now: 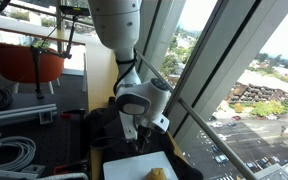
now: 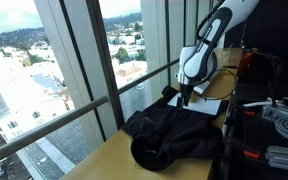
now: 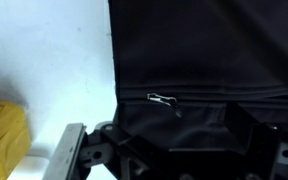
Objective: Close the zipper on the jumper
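Observation:
I will next grab the small silver zipper pull [image 3: 162, 99] by its loose tail end to close the jumper's zipper, and the seam fabric stays free.
A black jumper lies crumpled on the table by the window in both exterior views [image 1: 106, 128] [image 2: 174, 135]. My gripper [image 1: 134, 128] [image 2: 187, 98] hangs just above its end nearest the white sheet. In the wrist view the black fabric [image 3: 204, 50] fills most of the frame. A small silver zipper pull [image 3: 162, 99] lies on a horizontal seam. My gripper [image 3: 179, 135] shows as two dark fingers spread apart at the bottom, with the pull just ahead of them and just right of centre. The fingers look open and hold nothing.
A white sheet [image 1: 134, 167] [image 3: 44, 60] lies next to the jumper with a yellow object [image 1: 159, 173] [image 3: 4, 140] on it. Window mullions [image 2: 84, 60] run close along the wooden table [image 2: 94, 165]. Cables and equipment [image 1: 9, 140] sit on the room side.

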### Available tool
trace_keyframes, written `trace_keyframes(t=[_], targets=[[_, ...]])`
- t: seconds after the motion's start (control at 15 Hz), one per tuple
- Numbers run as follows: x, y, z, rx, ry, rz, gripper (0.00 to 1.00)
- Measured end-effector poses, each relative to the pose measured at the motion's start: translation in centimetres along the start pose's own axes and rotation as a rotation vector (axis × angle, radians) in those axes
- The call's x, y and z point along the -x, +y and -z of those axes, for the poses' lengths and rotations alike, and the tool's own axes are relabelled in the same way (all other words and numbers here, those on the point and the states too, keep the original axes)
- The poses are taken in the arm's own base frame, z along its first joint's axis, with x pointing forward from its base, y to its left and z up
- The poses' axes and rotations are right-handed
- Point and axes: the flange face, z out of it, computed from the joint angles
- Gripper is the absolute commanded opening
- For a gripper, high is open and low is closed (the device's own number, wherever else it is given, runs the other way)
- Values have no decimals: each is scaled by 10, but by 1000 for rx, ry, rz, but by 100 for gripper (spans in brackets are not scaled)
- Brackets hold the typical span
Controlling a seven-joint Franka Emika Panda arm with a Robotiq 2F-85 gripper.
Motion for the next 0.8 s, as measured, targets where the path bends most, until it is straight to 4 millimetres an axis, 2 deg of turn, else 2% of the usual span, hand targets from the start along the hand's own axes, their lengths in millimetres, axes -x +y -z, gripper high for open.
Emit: trace_keyframes(t=[0.47, 0.8], targets=[[-12, 0, 0, 8, 17, 17, 100], [-10, 0, -7, 10, 7, 24, 100]])
